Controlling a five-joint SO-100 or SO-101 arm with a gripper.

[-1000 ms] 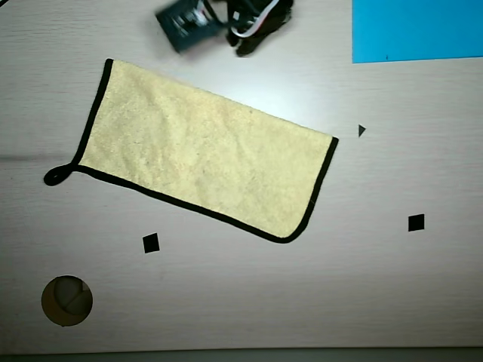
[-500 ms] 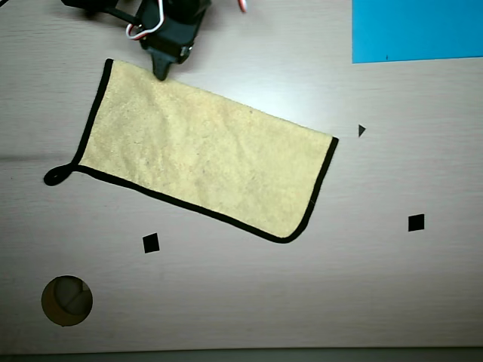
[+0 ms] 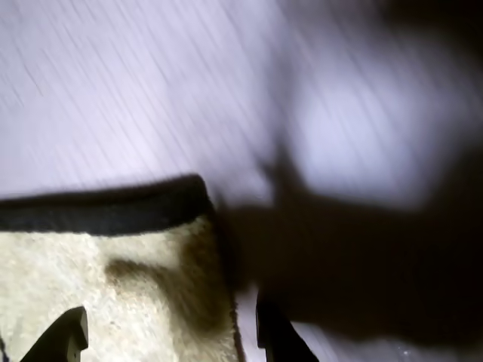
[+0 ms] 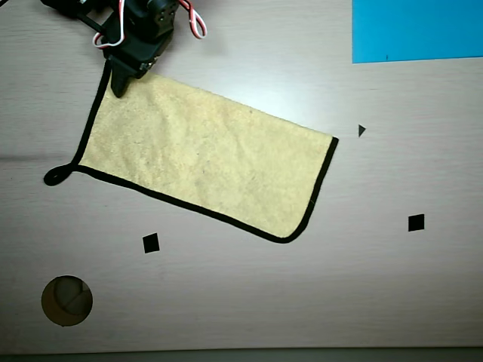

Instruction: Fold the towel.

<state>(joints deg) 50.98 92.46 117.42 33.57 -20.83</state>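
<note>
My gripper takes hold of the towel by its black-trimmed corner [image 3: 198, 210] next. Then it folds the towel over the towel's yellow cloth [image 3: 56, 283].
A yellow towel [image 4: 204, 158] with a black trim lies flat and folded in half on the wooden table, slanting down to the right in the overhead view. A small black loop [image 4: 54, 176] hangs at its lower left corner. My gripper [image 4: 121, 81] is at the towel's upper left corner. In the blurred wrist view the towel [image 3: 98, 294] and its black edge [image 3: 113, 211] fill the lower left. The gripper [image 3: 173, 335] is open, with its two dark fingertips [image 3: 66, 333] astride the towel's corner and nothing held between them.
A blue sheet [image 4: 416, 30] lies at the top right of the table. Small black markers [image 4: 151, 243] [image 4: 416, 222] [image 4: 361, 130] are stuck on the table. A round brown hole is at the lower left. The arm's dark shadow [image 3: 362, 264] falls beside the towel.
</note>
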